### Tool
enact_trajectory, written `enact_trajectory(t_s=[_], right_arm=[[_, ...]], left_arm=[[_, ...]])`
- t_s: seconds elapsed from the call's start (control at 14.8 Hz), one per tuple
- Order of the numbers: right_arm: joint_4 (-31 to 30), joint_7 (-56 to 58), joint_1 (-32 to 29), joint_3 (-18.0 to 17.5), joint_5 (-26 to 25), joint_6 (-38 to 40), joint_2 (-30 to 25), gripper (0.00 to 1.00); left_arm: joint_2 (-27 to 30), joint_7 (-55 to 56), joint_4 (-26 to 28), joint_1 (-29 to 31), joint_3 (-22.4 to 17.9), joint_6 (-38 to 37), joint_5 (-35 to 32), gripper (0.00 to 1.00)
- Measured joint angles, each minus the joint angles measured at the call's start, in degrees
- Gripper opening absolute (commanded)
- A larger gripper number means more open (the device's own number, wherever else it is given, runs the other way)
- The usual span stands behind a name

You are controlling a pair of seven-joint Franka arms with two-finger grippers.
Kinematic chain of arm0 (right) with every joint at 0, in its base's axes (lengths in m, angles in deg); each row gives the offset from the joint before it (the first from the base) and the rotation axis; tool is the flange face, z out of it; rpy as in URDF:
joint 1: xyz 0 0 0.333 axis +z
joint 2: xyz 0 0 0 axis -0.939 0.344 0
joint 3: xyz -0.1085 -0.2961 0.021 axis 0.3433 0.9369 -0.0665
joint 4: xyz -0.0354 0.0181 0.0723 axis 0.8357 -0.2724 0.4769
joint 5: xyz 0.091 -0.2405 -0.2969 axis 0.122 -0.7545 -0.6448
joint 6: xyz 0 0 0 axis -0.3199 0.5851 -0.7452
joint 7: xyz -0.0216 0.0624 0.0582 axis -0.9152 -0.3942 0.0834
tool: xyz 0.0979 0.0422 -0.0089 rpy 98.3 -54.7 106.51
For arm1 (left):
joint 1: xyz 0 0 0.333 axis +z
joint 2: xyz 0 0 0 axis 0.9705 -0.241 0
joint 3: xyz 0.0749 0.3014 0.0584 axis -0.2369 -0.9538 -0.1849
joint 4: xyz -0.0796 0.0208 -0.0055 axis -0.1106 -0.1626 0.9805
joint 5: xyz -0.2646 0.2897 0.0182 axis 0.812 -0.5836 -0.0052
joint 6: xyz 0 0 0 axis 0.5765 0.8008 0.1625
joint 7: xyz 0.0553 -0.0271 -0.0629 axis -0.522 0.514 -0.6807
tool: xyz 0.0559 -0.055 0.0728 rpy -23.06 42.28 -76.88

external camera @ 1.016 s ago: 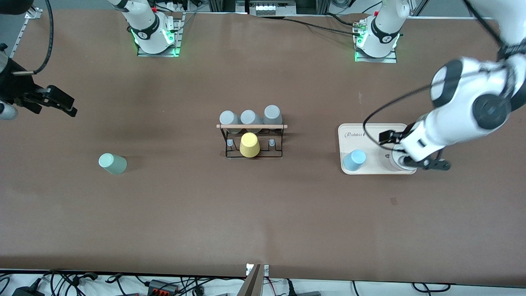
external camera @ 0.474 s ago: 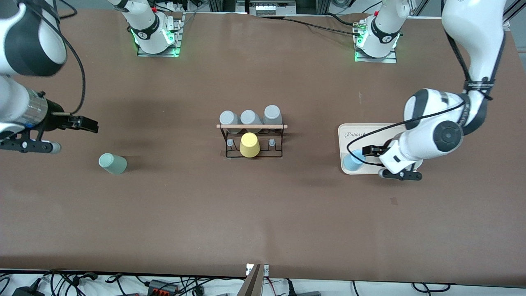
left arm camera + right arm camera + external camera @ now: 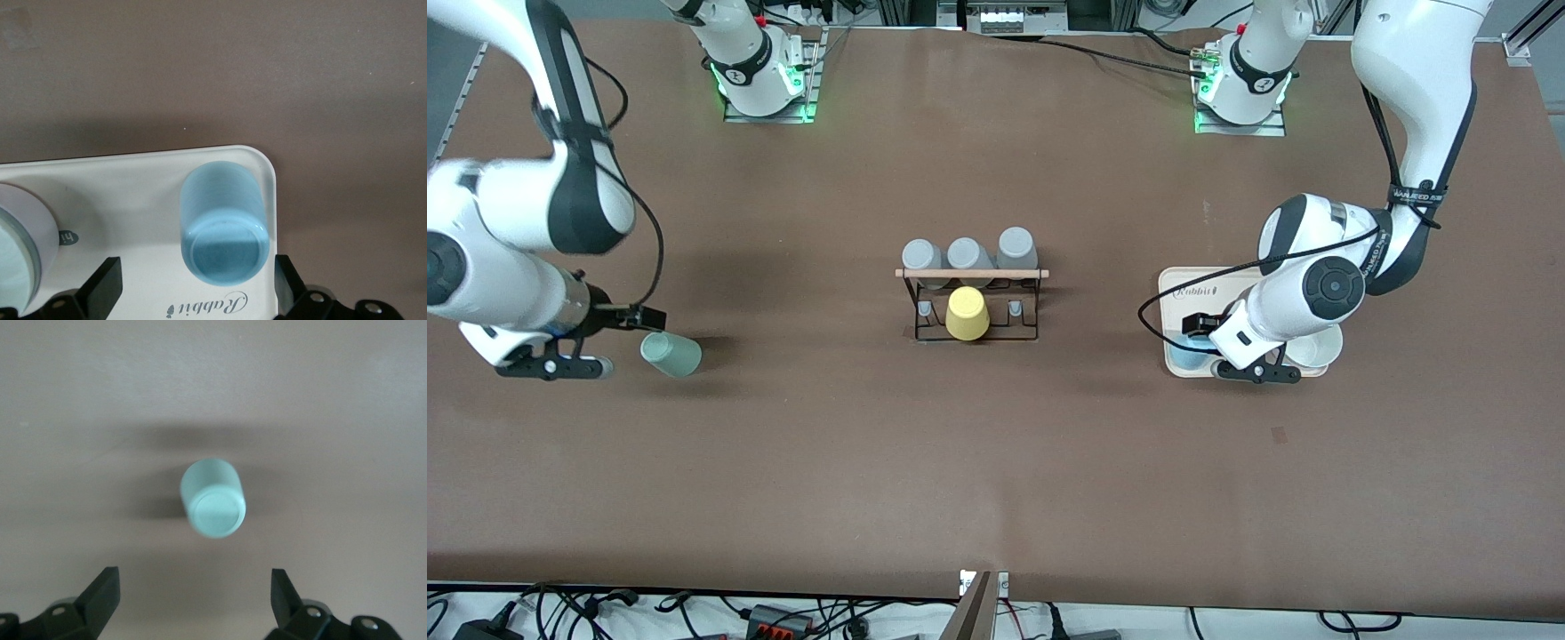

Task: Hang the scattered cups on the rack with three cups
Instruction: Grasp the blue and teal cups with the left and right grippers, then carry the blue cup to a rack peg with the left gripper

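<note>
My left gripper's fingers are still above the blue cup's upturned base [image 3: 1191, 351] [image 3: 225, 255], so it is too early to close. The gripper moves lower first, then closes on the blue cup.
A pale mint-green cup [image 3: 671, 354] stands base up on the bare table toward the right arm's end. My right gripper [image 3: 645, 325] hangs open just beside it. In the right wrist view the mint cup [image 3: 212, 499] lies a little ahead of the right gripper [image 3: 193, 595], untouched. A light blue cup [image 3: 1183, 356] sits on the cream tray [image 3: 1169, 284], half covered by my open left gripper [image 3: 1197, 331]. In the left wrist view the blue cup [image 3: 225, 223] sits just ahead of the left gripper [image 3: 195, 290]. The black wire rack [image 3: 969, 302] stands mid-table.
Three grey cups [image 3: 965, 256] sit along the rack's wooden rod [image 3: 971, 273], and a yellow cup [image 3: 967, 313] hangs on its side nearer the front camera. A white cup [image 3: 1312, 348] stands on the tray beside the blue one.
Both arms have swung in and come down. The right gripper moved to the mint cup. The left gripper slid along the tray to the blue cup. No cup has moved.
</note>
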Motion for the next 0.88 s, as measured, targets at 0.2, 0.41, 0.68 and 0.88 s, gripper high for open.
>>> enact_trajectory(t_s=[0.2, 0.41, 0.68, 0.88], right_arm=[[-0.46, 2.31, -1.85, 0.05, -0.06, -5.03, 3.89, 1.00], [-2.04, 2.56, -2.21, 0.04, -0.06, -9.37, 5.85, 1.00], [-5.21, 2.56, -2.44, 0.05, -0.06, -14.25, 7.25, 1.00], [-5.73, 2.56, -2.58, 0.04, -0.06, -14.43, 7.39, 1.00]], left_arm=[[-1.21, 0.16, 0.02, 0.00, -0.01, 2.12, -0.02, 1.00], [-1.99, 0.52, 0.06, -0.44, 0.03, 3.62, -0.02, 0.96], [-2.57, 0.92, 0.55, -0.98, 0.05, 5.32, -0.04, 0.53], [-2.46, 0.94, 1.32, -0.98, 0.05, 7.10, -0.10, 0.19]])
